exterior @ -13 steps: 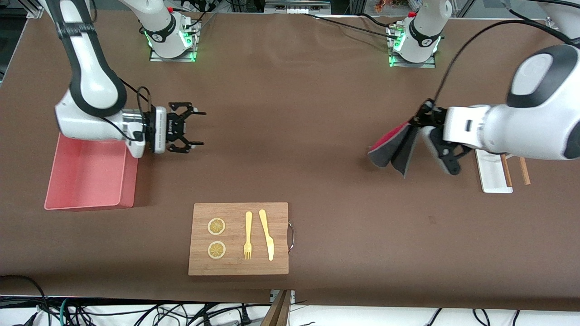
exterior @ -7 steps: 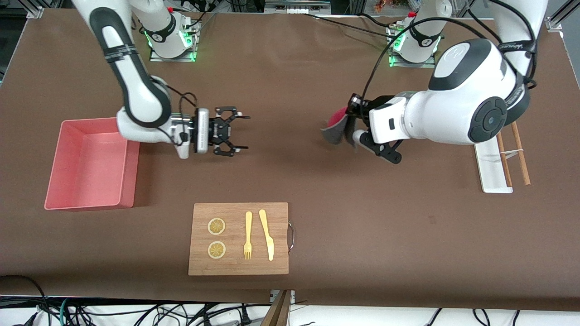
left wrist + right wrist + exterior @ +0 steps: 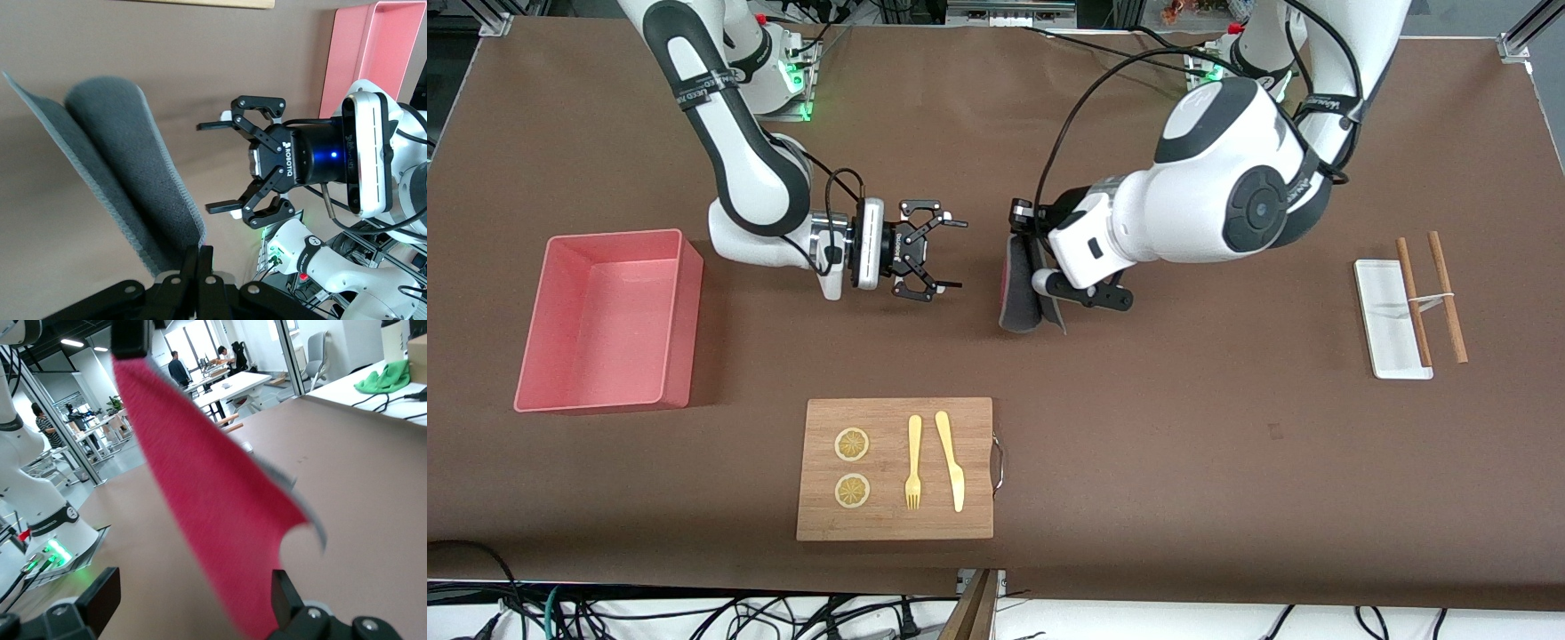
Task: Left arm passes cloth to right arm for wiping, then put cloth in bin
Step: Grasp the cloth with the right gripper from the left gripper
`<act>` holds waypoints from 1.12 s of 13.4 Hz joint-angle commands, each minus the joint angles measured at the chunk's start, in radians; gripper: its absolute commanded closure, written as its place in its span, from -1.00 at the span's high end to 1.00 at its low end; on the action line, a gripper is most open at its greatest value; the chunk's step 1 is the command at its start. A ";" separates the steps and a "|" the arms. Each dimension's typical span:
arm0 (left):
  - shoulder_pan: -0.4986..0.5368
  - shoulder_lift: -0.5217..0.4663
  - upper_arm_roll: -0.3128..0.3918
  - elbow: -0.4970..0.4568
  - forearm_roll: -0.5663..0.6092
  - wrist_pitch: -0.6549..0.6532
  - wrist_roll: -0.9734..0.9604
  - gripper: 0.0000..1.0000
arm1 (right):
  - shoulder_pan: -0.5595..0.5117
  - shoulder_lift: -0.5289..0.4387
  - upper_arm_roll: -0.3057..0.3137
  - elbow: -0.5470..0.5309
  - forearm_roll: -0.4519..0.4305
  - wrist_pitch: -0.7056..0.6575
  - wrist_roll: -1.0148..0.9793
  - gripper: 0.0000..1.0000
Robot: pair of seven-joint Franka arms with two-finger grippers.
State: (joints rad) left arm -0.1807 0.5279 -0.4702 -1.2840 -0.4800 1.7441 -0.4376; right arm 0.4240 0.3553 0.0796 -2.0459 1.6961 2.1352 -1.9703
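Observation:
I need to grab the cloth's loose hanging end [image 3: 1020, 316] [image 3: 257, 607] with my right gripper next, opposite the edge that my left gripper holds. Then I can wipe the tabletop.
The cloth [image 3: 1021, 298] hangs over the middle of the table, crimson-pink on one face [image 3: 213, 513] and dark grey on its back [image 3: 120, 167]. My left gripper [image 3: 1017, 238] is shut on its upper edge; in the left wrist view the left gripper [image 3: 201, 263] pinches the grey edging. My right gripper [image 3: 959, 254] is open and level, facing the cloth across a small gap. The left wrist view shows the right gripper [image 3: 213, 167] with nothing in it. The right gripper [image 3: 193, 600] frames the cloth without touching it. The pink bin [image 3: 680, 320] stands at the right arm's end.
A wooden board [image 3: 978, 418] with a fork [image 3: 913, 462], a knife [image 3: 951, 460] and two lemon slices [image 3: 852, 444] lies nearer the front camera. A white rack [image 3: 1383, 293] with two wooden rails [image 3: 1448, 298] sits toward the left arm's end.
Both arms have swung in toward the table's middle. The left arm carried the cloth away from the white rack; the right gripper left the bin and now faces the cloth, still open.

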 commanded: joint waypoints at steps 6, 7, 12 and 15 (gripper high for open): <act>-0.072 0.026 0.012 0.005 -0.006 0.080 -0.096 -1.00 | 0.036 0.014 0.019 0.045 0.120 0.112 -0.100 1.00; -0.074 0.026 0.012 0.005 -0.006 0.080 -0.096 -1.00 | 0.047 0.030 0.020 0.059 0.147 0.121 -0.114 1.00; -0.074 0.026 0.012 0.005 -0.006 0.080 -0.098 -1.00 | 0.064 0.059 0.019 0.093 0.181 0.127 -0.150 -0.15; -0.072 0.027 0.012 0.005 -0.006 0.080 -0.096 -1.00 | 0.052 0.059 0.008 0.104 0.178 0.127 -0.203 -0.92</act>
State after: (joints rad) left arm -0.2467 0.5558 -0.4653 -1.2846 -0.4800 1.8161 -0.5248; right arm 0.4838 0.4071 0.0866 -1.9614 1.8286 2.2301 -2.0976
